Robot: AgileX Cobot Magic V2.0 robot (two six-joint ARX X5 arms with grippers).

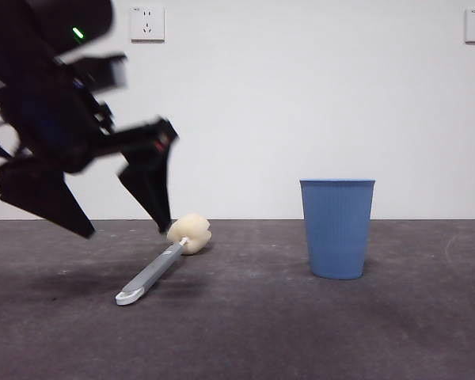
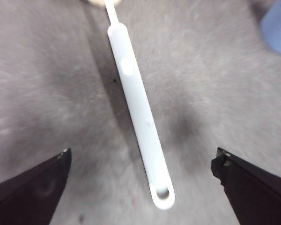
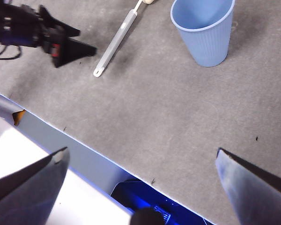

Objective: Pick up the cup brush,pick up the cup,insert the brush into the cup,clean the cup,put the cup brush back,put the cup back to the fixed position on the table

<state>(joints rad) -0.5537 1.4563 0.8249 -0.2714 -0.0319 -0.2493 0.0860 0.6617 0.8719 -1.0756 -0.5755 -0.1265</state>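
My left gripper will grab the cup brush by its grey handle (image 1: 152, 272). That leaves the cup brush's sponge head (image 1: 190, 231) free to scrub inside the cup.
The cup brush (image 1: 154, 271) lies flat on the table (image 1: 245, 332), its cream sponge head (image 1: 190, 233) away from me and its white tip near. In the left wrist view its handle (image 2: 139, 112) runs between my jaws. My left gripper (image 1: 127, 229) is open and hangs just above the handle, touching nothing. The blue cup (image 1: 337, 228) stands upright to the right, apart from the brush. It also shows in the right wrist view (image 3: 205, 29), with the brush (image 3: 114, 42) beside it. My right gripper (image 3: 140, 161) is open, empty, high above the table's near edge.
A white wall with two sockets (image 1: 146, 23) stands behind the table. The right wrist view shows the table's near edge (image 3: 61, 129) with a pale surface and blue-lit equipment (image 3: 150, 206) below it. The left arm (image 3: 35, 33) also shows there.
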